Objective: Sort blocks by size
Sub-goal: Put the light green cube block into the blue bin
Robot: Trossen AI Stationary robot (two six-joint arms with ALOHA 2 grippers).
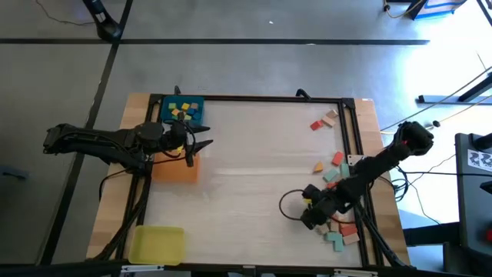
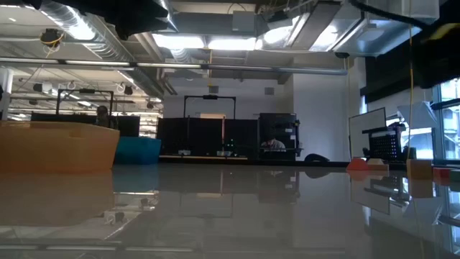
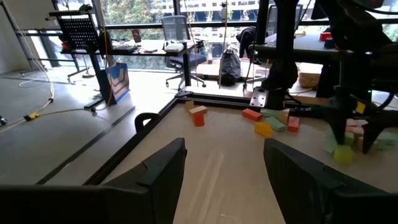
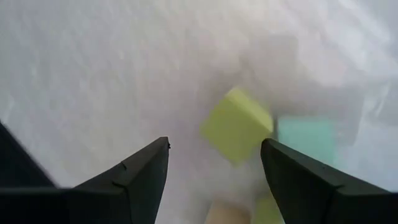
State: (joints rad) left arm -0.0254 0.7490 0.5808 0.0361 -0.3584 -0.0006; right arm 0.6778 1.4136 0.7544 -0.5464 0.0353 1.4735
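Observation:
The robot's right gripper is still above and short of the yellow-green cube (image 4: 236,124) beside the teal block (image 4: 305,140), so its fingers need to come down toward the cube before they close on it.
Several blocks (image 1: 335,165) in red, yellow, teal and tan lie scattered on the table's right side. My right gripper (image 1: 309,209) is open, low over them. In its wrist view its fingers (image 4: 214,146) stand apart, with a yellow-green cube (image 4: 236,124) on the table just ahead, nearer one finger, and a teal block (image 4: 305,140) beside the cube. My left gripper (image 1: 201,144) is open and empty (image 3: 224,162) above the orange tray's far edge. The blue tray (image 1: 164,104) holds several small blocks (image 1: 183,110).
The orange tray (image 1: 175,169) lies at the left middle and the yellow tray (image 1: 157,244) at the near left corner. A black frame (image 1: 350,131) borders the table. More blocks (image 1: 338,237) lie near the right front corner. The middle of the table is bare.

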